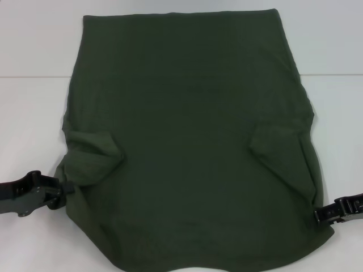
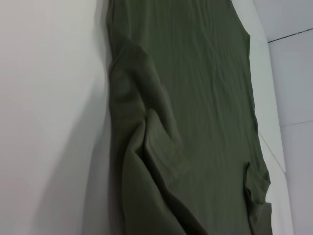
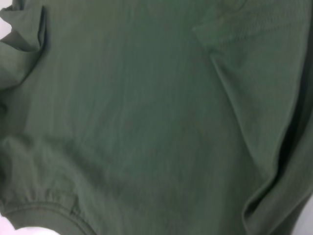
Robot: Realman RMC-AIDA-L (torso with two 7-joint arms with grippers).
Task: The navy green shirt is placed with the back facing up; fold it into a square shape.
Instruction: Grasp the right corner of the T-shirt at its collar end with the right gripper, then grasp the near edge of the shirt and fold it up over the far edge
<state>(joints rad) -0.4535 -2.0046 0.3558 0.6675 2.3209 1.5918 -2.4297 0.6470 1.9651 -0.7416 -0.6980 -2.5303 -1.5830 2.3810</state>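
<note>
My right gripper's fingers are low over the shirt's edge, at a raised fold (image 1: 316,204) beside the folded sleeve (image 1: 286,158). My right gripper should close on the shirt now.
The navy green shirt (image 1: 193,141) lies flat on the white table, plain side up, with its straight hem at the far end and a curved edge nearest me. Both short sleeves are folded inward onto the body, the left one (image 1: 93,150) and the right one (image 1: 278,141). My left gripper (image 1: 63,188) is at the shirt's left edge just below the folded left sleeve, where the fabric is bunched. My right gripper (image 1: 320,214) is at the shirt's right edge, low on the table. The wrist views show the shirt's fabric (image 2: 195,98) (image 3: 146,122) and folds and some of the white table.
The white table (image 1: 34,113) extends on both sides of the shirt and beyond its far hem. A seam line (image 1: 28,76) runs across the table surface at the far side.
</note>
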